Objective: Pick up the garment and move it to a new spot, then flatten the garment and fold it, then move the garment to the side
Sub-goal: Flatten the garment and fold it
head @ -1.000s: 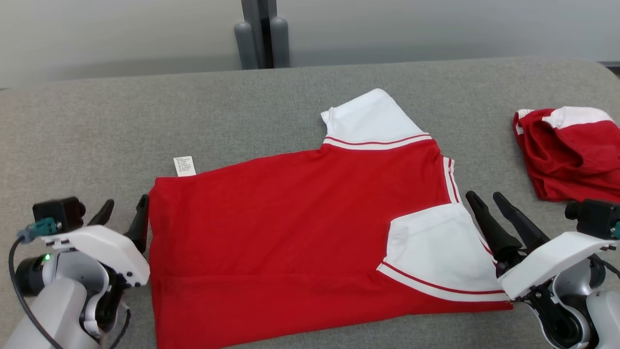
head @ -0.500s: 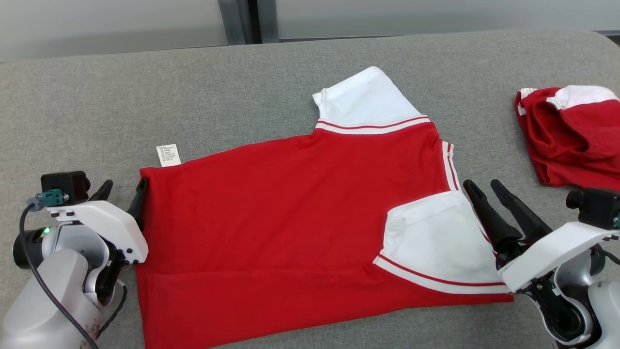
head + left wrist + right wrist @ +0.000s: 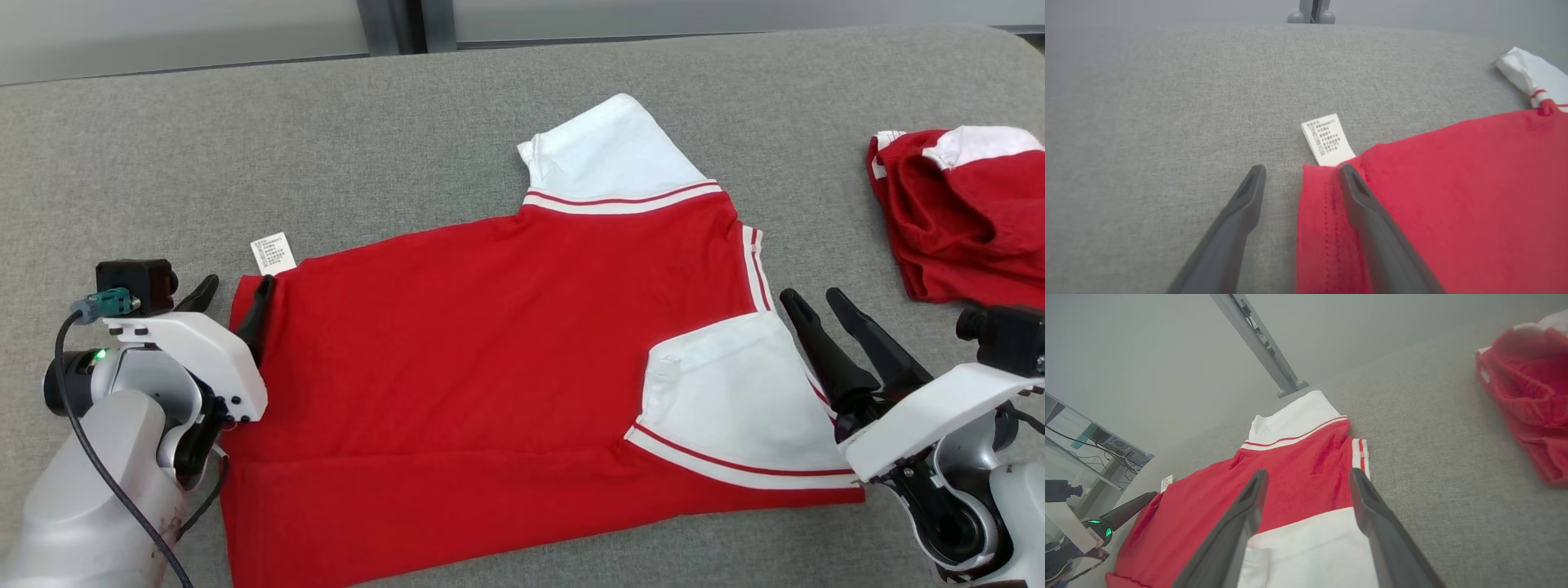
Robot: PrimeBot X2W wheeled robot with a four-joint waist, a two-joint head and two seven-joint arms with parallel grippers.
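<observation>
The shirt (image 3: 470, 363) lies on the tabletop with its near side and sleeve already folded in. Next, the left gripper grabs the shirt by the hem corner (image 3: 256, 286) beside the white care label.
The garment (image 3: 490, 343) is a red shirt with white sleeves, spread flat on the grey table (image 3: 245, 147), one white sleeve folded in over its right side. My left gripper (image 3: 237, 286) is open at the shirt's far left corner, beside the white care label (image 3: 273, 253). In the left wrist view the red hem (image 3: 1318, 212) lies between the left gripper's (image 3: 1301, 169) fingers: one finger rests over the cloth, the other on bare table. My right gripper (image 3: 811, 296) stands open just right of the folded sleeve, above the garment (image 3: 1298, 465) in the right wrist view, holding nothing.
A second red and white garment (image 3: 963, 212) lies crumpled at the table's right edge, to the right of my right gripper. A grey post (image 3: 1261, 347) rises behind the table's far edge. Bare grey table surrounds the shirt on the left and far sides.
The head camera has tilted down, shifting the whole picture. My left gripper has moved forward and inward, so the hem corner now sits between its fingers. The right gripper has barely moved.
</observation>
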